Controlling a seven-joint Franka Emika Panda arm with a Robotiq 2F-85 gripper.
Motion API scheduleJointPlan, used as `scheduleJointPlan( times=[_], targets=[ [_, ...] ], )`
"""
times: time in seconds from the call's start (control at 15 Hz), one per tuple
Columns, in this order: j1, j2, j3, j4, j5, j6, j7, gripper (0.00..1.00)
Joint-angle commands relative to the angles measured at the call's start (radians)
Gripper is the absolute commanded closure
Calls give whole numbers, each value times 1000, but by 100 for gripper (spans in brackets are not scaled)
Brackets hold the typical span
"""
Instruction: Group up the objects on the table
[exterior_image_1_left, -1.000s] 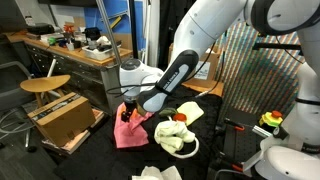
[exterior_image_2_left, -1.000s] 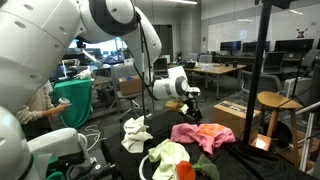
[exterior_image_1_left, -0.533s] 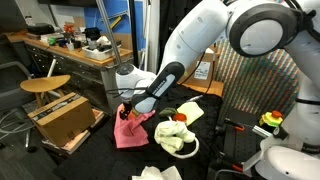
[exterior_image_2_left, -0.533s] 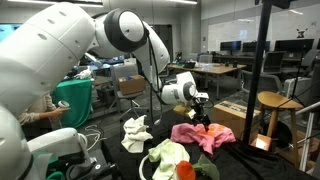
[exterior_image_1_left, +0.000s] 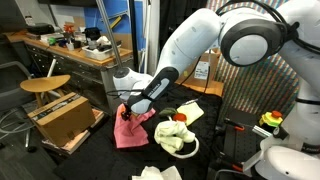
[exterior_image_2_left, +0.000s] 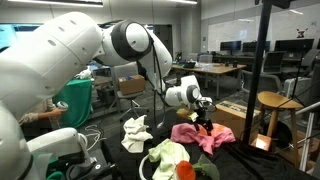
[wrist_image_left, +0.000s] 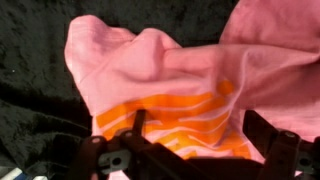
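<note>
The pink cloth's orange-striped part (exterior_image_1_left: 126, 114) (wrist_image_left: 198, 128) is low between my open fingers. It is time to close my gripper on it, since my fingers would hold the orange-striped part now.
My gripper (wrist_image_left: 198, 140) is open and low over the pink cloth (wrist_image_left: 170, 70), one finger on each side of its orange-striped part. It touches the cloth's far part in both exterior views. A pale yellow cloth (exterior_image_1_left: 172, 135) lies bunched beside it, with a white rope ring (exterior_image_1_left: 192, 147) at its edge. A small white cloth (exterior_image_2_left: 135, 132) sits farther off on the black table (exterior_image_1_left: 215, 118).
A brown cardboard box (exterior_image_1_left: 65, 118) and a round wooden stool (exterior_image_1_left: 45, 85) stand beside the table, with a cluttered workbench (exterior_image_1_left: 75, 48) behind. The same white cloth (exterior_image_1_left: 160, 173) lies at the table's front edge in exterior view 1.
The arm has reached out and down, bringing the open gripper onto the pink cloth. The cloths have not moved.
</note>
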Motion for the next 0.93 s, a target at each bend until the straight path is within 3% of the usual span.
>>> scheduleJointPlan(
  times=[0.0,0.2,0.67,0.87],
  targets=[
    [-2,41,2,71,11,-50,5,26],
    [-4,49,3,85,10,-62,4,37],
    [-8,54,6,98,8,-79,0,92],
    [-13,45,12,94,10,-94,-12,98]
  ],
)
